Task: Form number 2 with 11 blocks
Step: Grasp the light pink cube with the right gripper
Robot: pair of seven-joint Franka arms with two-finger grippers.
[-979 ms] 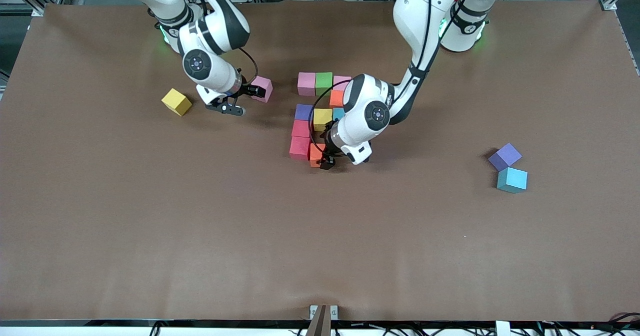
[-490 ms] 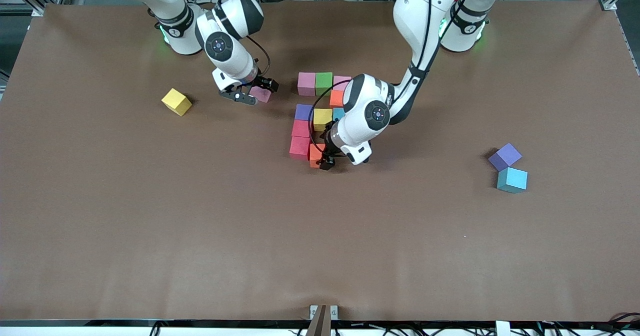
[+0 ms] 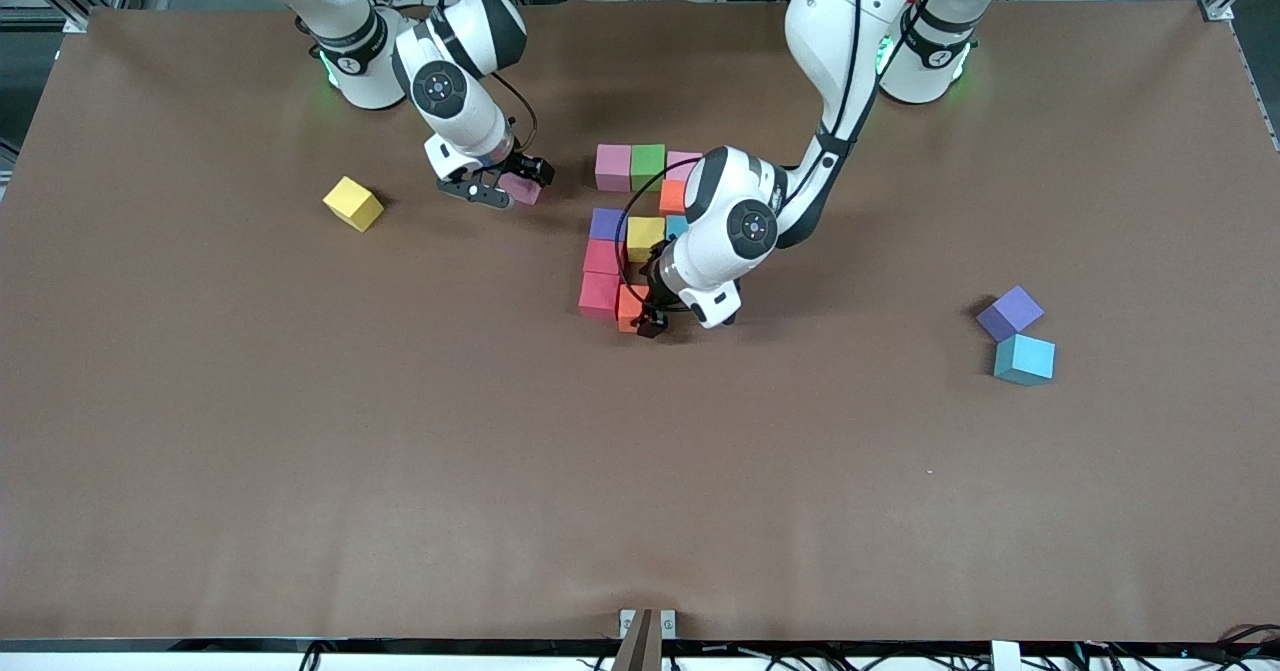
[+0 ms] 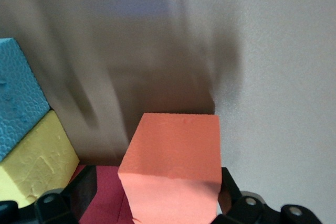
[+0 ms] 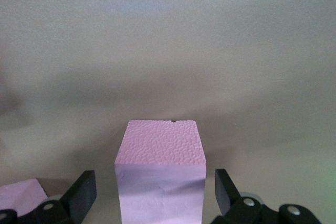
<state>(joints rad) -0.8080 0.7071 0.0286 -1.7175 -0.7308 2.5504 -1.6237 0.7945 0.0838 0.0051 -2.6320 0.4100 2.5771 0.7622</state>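
Observation:
The right gripper's fingers reach down beside the pink block's sides in the right wrist view, so the right gripper will close on the block. Closing now would hold it.
The number 2 stands partly built mid-table: a pink block [image 3: 612,166], a green one [image 3: 648,164] and another pink [image 3: 686,160] in the row nearest the robots, then orange [image 3: 673,196], purple [image 3: 607,223], yellow [image 3: 645,236], light blue [image 3: 677,226] and two red blocks [image 3: 600,276]. My left gripper [image 3: 638,313] [image 4: 157,192] is open astride an orange block [image 3: 629,306] [image 4: 173,156] that rests beside the nearer red one. My right gripper [image 3: 512,183] [image 5: 156,190] is open around a lone pink block [image 3: 522,190] [image 5: 160,171] on the table, with a gap at each finger.
A spare yellow block [image 3: 353,203] lies toward the right arm's end. A purple block [image 3: 1010,312] and a light blue block [image 3: 1024,359] touch each other toward the left arm's end. The left forearm hangs over the digit's light blue and orange blocks.
My right gripper swung from beside the lone pink block to straddle it, and the block shifted slightly. The left arm barely moved.

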